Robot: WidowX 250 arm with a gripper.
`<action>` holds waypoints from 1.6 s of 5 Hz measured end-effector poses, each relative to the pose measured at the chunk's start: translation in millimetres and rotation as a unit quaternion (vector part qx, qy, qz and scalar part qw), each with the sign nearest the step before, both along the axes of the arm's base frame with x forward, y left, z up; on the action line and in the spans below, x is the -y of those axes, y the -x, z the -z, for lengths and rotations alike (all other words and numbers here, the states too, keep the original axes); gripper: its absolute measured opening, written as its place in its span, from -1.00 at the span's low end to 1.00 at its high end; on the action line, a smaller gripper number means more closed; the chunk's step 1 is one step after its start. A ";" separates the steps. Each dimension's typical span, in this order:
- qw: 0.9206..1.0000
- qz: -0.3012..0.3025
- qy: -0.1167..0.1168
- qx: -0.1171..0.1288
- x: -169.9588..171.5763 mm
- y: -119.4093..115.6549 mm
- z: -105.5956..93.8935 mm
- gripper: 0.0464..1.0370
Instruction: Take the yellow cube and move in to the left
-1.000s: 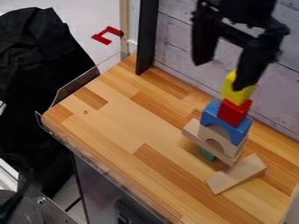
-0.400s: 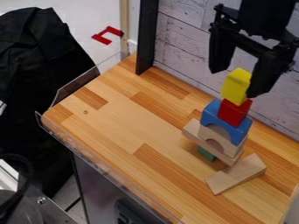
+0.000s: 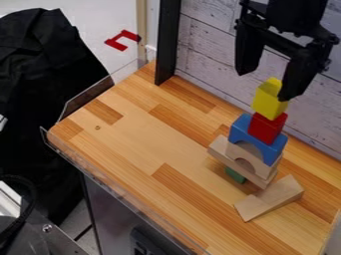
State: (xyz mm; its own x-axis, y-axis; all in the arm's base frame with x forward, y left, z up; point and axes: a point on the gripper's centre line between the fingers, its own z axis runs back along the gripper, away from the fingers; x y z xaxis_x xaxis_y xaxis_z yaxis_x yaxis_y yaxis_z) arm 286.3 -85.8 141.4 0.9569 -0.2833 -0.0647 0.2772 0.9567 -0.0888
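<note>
My gripper grabs the yellow cube (image 3: 267, 102) by its opposite sides next, to move it off the stack.
My gripper (image 3: 263, 85) is open at the upper right, its two fingers spread at the height of the stack's top. The yellow cube (image 3: 267, 102) stands on a red block (image 3: 266, 128); the right finger overlaps the cube's right edge in the view, and the left finger hangs up and to the left, apart from it. Whether the right finger touches the cube, I cannot tell. Beneath the red block is a blue arch (image 3: 257, 140).
Under the blue arch come a wooden arch (image 3: 250, 160), a wooden plank (image 3: 228, 158) and a green block (image 3: 234, 175). A wooden wedge-like piece (image 3: 269, 198) lies in front. The wooden tabletop (image 3: 133, 144) extends left; a plank wall (image 3: 213, 60) stands behind.
The gripper first shifted right, uncovering more of the yellow cube, then came slightly back left. Its fingers stayed apart, and the stack has not moved.
</note>
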 end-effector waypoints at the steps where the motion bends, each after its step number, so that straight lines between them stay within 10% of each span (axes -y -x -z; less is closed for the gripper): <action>1: 1.000 -0.003 -0.003 0.003 0.3 -4.0 -3.7 0.92; 8: 0.998 0.002 -0.019 -0.060 6.8 -8.4 30.5 0.86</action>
